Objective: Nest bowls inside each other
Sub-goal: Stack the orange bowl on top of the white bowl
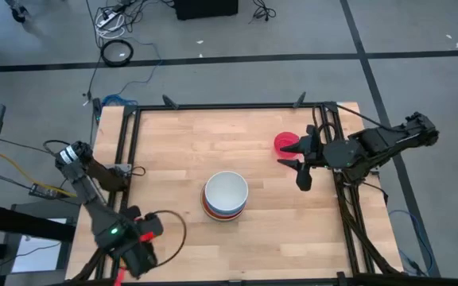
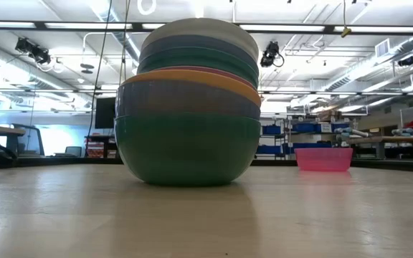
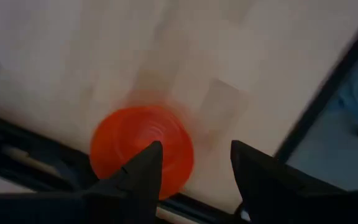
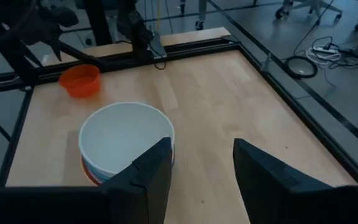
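Note:
I need to grab the orange bowl by its rim (image 3: 191, 152) next with my left gripper. Then the orange bowl can nest inside the white bowl.
A stack of nested bowls (image 1: 226, 196) stands mid-table, a white bowl (image 4: 124, 138) on top and a green one (image 2: 187, 150) at the bottom. A small pink bowl (image 1: 285, 143) sits upright on the table toward the far right. An orange bowl (image 3: 138, 149) rests on the table near the front left corner. My left gripper (image 3: 194, 155) points down above the orange bowl, open, touching nothing. My right gripper (image 1: 299, 164) hovers open beside the pink bowl and holds nothing.
A black frame (image 1: 213, 106) runs along the table's edges. Bare wood lies between the stack and the orange bowl (image 4: 79, 79), and all along the table's far side. Cables and a dark box lie on the floor beyond the table.

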